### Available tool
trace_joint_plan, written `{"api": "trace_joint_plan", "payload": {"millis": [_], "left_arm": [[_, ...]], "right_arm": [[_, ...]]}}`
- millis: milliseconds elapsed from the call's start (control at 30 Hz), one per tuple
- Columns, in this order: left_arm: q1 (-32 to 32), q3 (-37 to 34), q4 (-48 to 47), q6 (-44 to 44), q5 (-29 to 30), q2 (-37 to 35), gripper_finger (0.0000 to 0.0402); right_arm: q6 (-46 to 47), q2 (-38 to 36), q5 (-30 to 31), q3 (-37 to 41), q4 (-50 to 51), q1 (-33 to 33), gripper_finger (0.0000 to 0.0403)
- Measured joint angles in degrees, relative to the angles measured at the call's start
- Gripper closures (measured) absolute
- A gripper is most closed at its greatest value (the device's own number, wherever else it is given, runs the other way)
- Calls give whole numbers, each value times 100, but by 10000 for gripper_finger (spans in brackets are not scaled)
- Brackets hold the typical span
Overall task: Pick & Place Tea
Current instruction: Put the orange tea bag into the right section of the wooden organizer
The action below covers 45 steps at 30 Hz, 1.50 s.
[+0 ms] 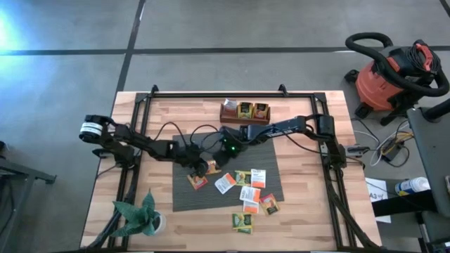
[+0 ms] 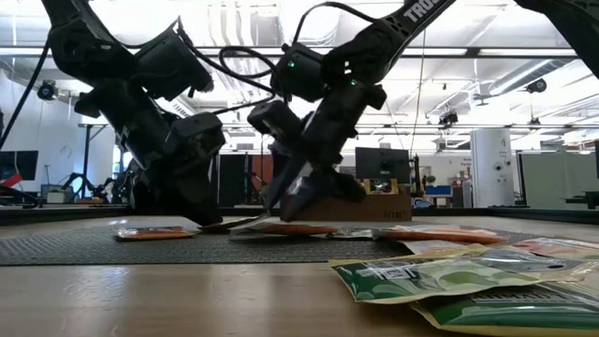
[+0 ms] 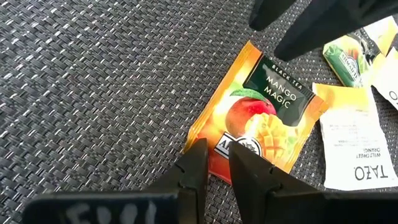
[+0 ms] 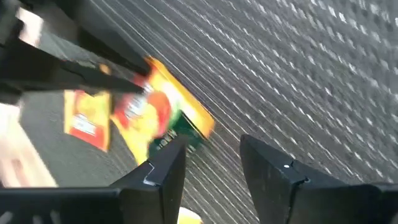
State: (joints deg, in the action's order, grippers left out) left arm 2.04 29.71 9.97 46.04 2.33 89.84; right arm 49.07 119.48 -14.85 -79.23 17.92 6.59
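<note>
My right gripper grabs the packet by its dark-printed edge (image 4: 186, 134) next, to put the mango tea in the box.
An orange mango tea packet (image 3: 261, 112) lies flat on the grey woven mat (image 1: 184, 200), near the mat's far left part (image 1: 213, 166). My left gripper (image 3: 219, 163) stands low at the packet's near edge, its fingers a narrow gap apart, and the packet's edge shows in that gap. My right gripper (image 4: 211, 162) hovers open just over the packet's dark-printed far end (image 4: 186, 134), with nothing between its fingers. Several more tea packets (image 1: 251, 191) lie scattered on the mat and on the wood in front of it. My left gripper comes slanting down at the mango packet's near edge (image 3: 214, 171), one fingertip (image 3: 194, 163) by the packet's corner and the other (image 3: 249, 168) over its face. The packet stays flat on the mat. I cannot tell whether the tips touch it.
A wooden box (image 1: 246, 111) holding upright packets stands at the table's far side, just beyond the mat. A potted plant (image 1: 140, 216) sits at the near left corner. A white packet (image 3: 354, 149) and a green one (image 3: 348, 53) lie close beside the mango packet.
</note>
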Motion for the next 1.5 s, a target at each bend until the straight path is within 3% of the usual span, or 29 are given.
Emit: {"api": "trace_joint_plan", "payload": {"millis": [833, 1000, 1267, 1500], "left_arm": [[4, -20, 4, -4, -1, 3, 333], [4, -22, 58, -4, -4, 3, 333], [4, 15, 185, -42, -8, -165, 333], [4, -4, -115, -42, -24, -809, 333]], "right_arm": [[557, 315, -471, 27, -824, -145, 258], [514, 304, -467, 9, -960, -136, 286], [236, 258, -462, 3, -948, -118, 367], [-935, -206, -333, -12, -453, 60, 394]]}}
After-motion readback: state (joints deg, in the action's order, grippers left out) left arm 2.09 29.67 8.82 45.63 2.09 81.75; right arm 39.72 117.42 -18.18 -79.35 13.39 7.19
